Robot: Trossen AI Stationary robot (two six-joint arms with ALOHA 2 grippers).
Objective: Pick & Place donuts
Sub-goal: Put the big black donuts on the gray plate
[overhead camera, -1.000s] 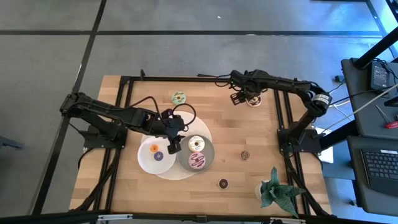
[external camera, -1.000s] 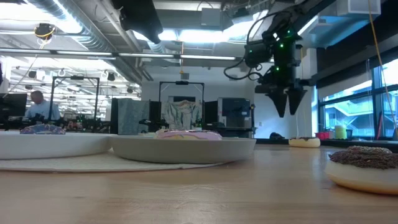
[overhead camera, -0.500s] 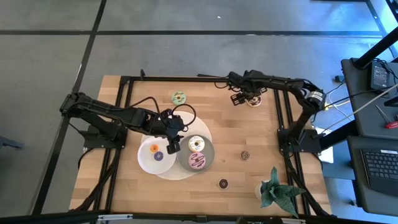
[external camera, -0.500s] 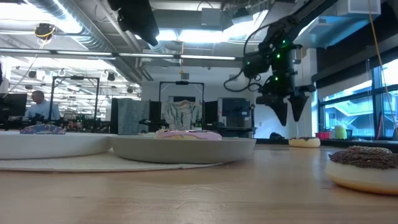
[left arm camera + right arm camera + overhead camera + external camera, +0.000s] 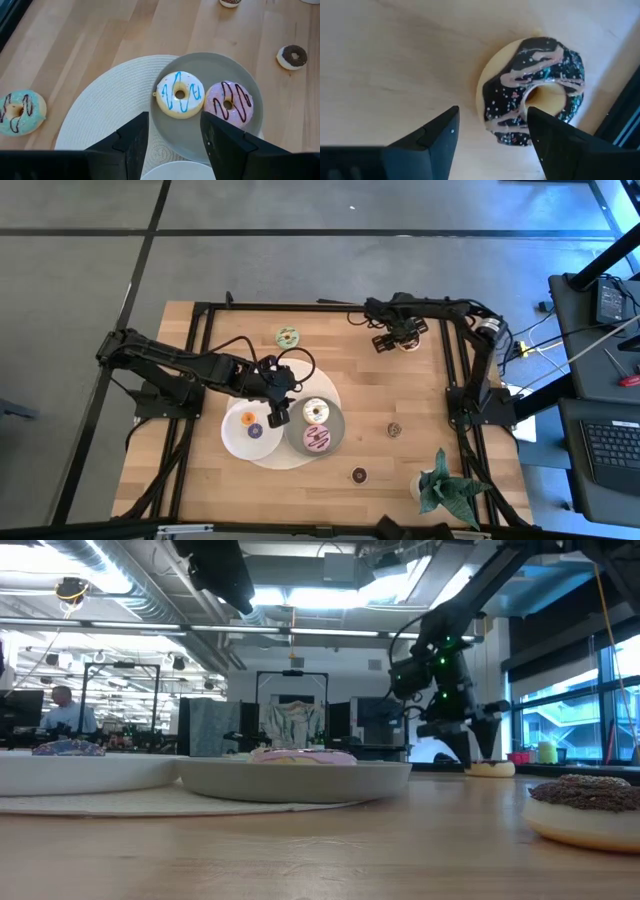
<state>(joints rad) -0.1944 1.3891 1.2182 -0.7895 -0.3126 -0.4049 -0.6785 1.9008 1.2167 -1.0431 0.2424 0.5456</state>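
I need to pick up the dark-iced donut by its ring [image 5: 505, 105] with my right gripper next. Then I will put the donut among the donuts on the grey plate.
My right gripper [image 5: 492, 135] is open and low over the far right part of the table [image 5: 400, 340]. A dark-iced donut with pink drizzle [image 5: 535, 90] lies flat on the wood just ahead of its fingers, one fingertip [image 5: 540, 125] at its rim. I see no touch. My left gripper [image 5: 174, 137] hangs open above the plates [image 5: 278, 412]. A white donut [image 5: 179, 93] and a pink donut [image 5: 229, 101] lie on the grey plate [image 5: 250, 82]. Orange [image 5: 247, 419] and purple [image 5: 255, 431] small donuts sit on the white plate [image 5: 232, 440]. A green donut [image 5: 288, 337] lies near the far edge.
Two small brown donuts [image 5: 394, 430] [image 5: 359, 475] lie on bare wood right of the plates. A potted plant [image 5: 440, 485] stands at the near right corner. A black frame rail [image 5: 455, 370] runs close beside the right gripper. A round woven mat [image 5: 100, 110] lies under the plates.
My right gripper has come down from well above the table to just over the wood beside the dark-iced donut, staying open. The donuts have not moved.
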